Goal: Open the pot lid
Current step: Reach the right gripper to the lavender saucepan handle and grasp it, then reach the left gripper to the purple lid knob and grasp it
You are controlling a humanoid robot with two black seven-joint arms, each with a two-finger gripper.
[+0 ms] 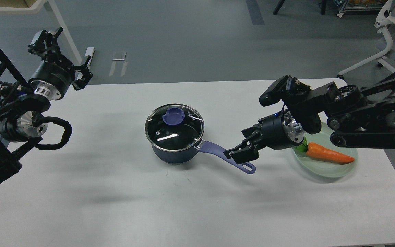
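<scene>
My right gripper grabs the saucepan by its slim lilac handle (221, 152) next, because the saucepan's round body (174, 154) is far wider than the gripper's open fingers.
A dark blue saucepan (173, 155) stands at the middle of the white table (115, 192). Its glass lid (170, 135) is on, with a blue knob (173, 115) toward the far side. The lilac handle (214, 149) points right and toward me. My right gripper (241, 144) is open and empty; it hovers over the outer end of the handle, well right of the lid. My left gripper (68, 55) is open and empty, raised past the table's far left corner.
A pale green plate (334, 169) with a toy carrot (327, 154) sits at the right, partly behind my right wrist. A white frame leg and a black stand are at the far left off the table. An office chair base is at the far right.
</scene>
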